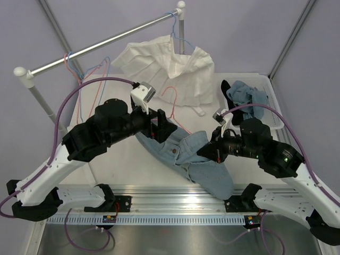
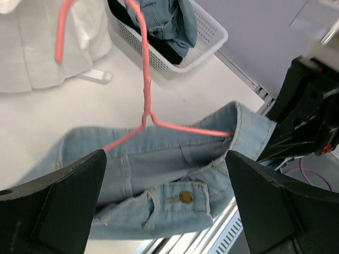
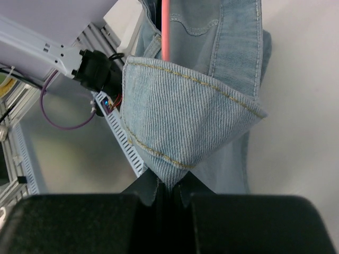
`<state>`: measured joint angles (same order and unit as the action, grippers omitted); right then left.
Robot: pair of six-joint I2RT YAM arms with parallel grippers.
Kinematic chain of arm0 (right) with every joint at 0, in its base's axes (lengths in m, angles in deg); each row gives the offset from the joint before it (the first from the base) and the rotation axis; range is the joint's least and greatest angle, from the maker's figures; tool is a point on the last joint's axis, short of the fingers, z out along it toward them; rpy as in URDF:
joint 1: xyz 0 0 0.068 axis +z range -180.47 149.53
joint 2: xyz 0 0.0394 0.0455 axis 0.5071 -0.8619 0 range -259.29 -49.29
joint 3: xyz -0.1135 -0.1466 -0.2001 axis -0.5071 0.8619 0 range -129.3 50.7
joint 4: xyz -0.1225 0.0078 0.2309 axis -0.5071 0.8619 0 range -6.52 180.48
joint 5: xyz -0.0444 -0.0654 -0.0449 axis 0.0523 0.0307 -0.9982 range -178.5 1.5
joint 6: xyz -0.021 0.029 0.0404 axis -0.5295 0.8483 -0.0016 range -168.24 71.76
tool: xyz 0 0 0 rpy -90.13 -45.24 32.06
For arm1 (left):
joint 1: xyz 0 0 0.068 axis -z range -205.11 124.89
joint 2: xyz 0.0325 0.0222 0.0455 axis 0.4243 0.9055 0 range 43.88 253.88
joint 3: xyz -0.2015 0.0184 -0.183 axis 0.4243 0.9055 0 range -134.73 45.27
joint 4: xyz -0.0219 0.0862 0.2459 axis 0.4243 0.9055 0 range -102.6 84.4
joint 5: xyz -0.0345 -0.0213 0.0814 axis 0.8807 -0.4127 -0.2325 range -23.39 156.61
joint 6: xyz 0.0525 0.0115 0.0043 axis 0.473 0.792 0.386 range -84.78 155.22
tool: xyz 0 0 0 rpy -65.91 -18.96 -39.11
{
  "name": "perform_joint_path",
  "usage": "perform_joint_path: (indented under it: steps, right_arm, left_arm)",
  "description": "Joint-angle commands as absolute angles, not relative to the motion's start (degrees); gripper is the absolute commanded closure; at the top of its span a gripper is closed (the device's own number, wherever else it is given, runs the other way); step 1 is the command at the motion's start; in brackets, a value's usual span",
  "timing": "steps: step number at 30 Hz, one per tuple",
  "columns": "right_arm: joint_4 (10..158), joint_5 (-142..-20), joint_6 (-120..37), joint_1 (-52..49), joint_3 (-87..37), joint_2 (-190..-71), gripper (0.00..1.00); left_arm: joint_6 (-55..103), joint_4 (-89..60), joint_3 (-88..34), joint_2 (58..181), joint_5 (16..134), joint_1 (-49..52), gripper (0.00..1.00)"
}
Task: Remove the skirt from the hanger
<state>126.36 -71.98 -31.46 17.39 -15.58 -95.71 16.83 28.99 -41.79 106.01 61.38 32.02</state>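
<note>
Next, my left gripper grips the pink hanger by its neck below the hook (image 1: 173, 110), which leaves the hanger's arms free for removing the skirt (image 1: 207, 170).
The skirt (image 1: 207, 170) is a light-blue denim garment with a brass button, held up above the table between the arms. The pink hanger (image 1: 171, 95) is threaded through its waistband (image 2: 159, 169), with the hook pointing toward the back. My left gripper (image 1: 162, 127) is open and hovers over the waistband. Its fingers (image 2: 63, 201) stand wide on either side of the button and touch nothing. My right gripper (image 3: 169, 188) is shut on a folded corner of the skirt's waistband (image 3: 180, 121). The pink hanger wire (image 3: 165, 32) runs just beyond that corner.
A white skirt (image 1: 170, 66) hangs on a light-blue hanger from the rail (image 1: 101, 45). More wire hangers (image 1: 79, 69) hang at the rail's left end. A white basket (image 1: 271, 101) at the right holds blue denim (image 1: 247, 95) and black fabric (image 1: 227, 93).
</note>
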Motion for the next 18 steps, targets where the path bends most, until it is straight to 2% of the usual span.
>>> perform_joint_path:
  steps: [1, 12, 18]
  right_arm:
    - [121.89, -66.35, -29.16, 17.78, -15.57, -94.65, 1.00]
    - [121.54, -62.83, -28.46, 17.69, -15.57, -92.80, 1.00]
    - [122.33, -62.31, -28.46, 17.78, -16.36, -92.54, 1.00]
  left_arm:
    - [18.96, 27.13, -44.81, 106.28, 58.88, 31.94, 0.02]
    - [18.26, 24.76, -43.50, 108.74, 59.32, 32.02, 0.03]
    - [18.52, 23.88, -45.17, 112.08, 59.32, 31.94, 0.13]
